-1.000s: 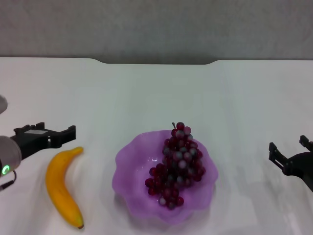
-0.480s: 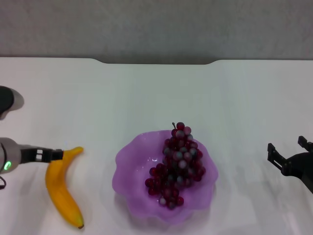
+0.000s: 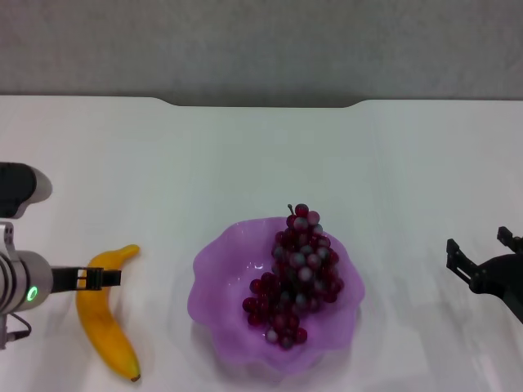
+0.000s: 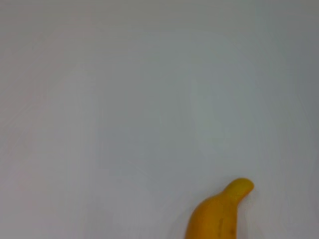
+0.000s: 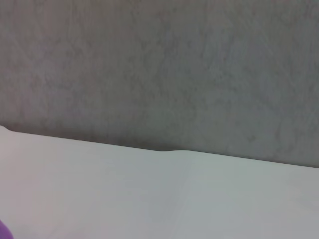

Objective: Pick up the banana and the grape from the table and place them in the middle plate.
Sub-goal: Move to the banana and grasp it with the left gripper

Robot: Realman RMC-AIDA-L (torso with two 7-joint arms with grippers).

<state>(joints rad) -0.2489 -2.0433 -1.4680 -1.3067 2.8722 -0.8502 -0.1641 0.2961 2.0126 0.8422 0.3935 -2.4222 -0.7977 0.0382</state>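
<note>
My left gripper should lower about 2 cm first, before it closes on the banana [image 3: 127,251] [image 4: 238,188]. The banana's middle sits low beyond the fingers, so closing now would miss.
The banana [image 3: 104,331] lies on the white table [image 3: 245,163] at the front left, its dark tip toward the front edge. My left gripper [image 3: 100,278] is over the banana's upper part, reaching in from the left. The left wrist view shows only the banana's far end [image 4: 217,215] on the white top. The grape bunch [image 3: 296,278] lies in the purple scalloped plate [image 3: 214,287] at the front centre. My right gripper [image 3: 482,260] is open and empty at the right edge, well clear of the plate.
The table's far edge meets a grey wall [image 3: 261,49], with a shallow notch at the back centre. A sliver of the purple plate [image 5: 2,230] shows in a corner of the right wrist view.
My left gripper has turned about its wrist and moved from behind the banana's far end to over its upper part. The right arm has barely moved.
</note>
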